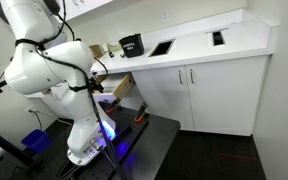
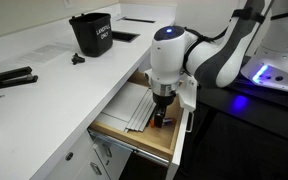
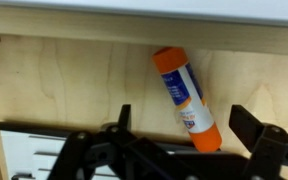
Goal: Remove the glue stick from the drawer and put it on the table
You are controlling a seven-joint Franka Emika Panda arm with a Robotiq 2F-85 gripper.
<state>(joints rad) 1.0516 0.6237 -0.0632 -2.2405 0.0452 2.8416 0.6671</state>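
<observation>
My gripper should close now: my fingers would hold the glue stick, reaching down on both sides of its lower end.
The glue stick (image 3: pixel 186 97), white and blue with orange ends, lies flat on the pale wood floor of the open drawer (image 3: pixel 74 85). In the wrist view my gripper (image 3: pixel 189 125) is open, its two dark fingers either side of the stick's lower end, not closed on it. In an exterior view my gripper (image 2: pixel 164 112) reaches down into the drawer (image 2: pixel 134 135), which is pulled out from under the white table (image 2: pixel 59 80). In an exterior view the drawer (image 1: pixel 121 88) is partly hidden behind my arm; the table (image 1: pixel 199 45) runs along the wall.
A black container (image 2: pixel 92 33) and a small dark object stand on the table; it also shows in an exterior view (image 1: pixel 131 45). A grey ridged tray (image 2: pixel 136 105) lies in the drawer beside my gripper. White cabinet doors (image 1: pixel 199 95) stand below the countertop.
</observation>
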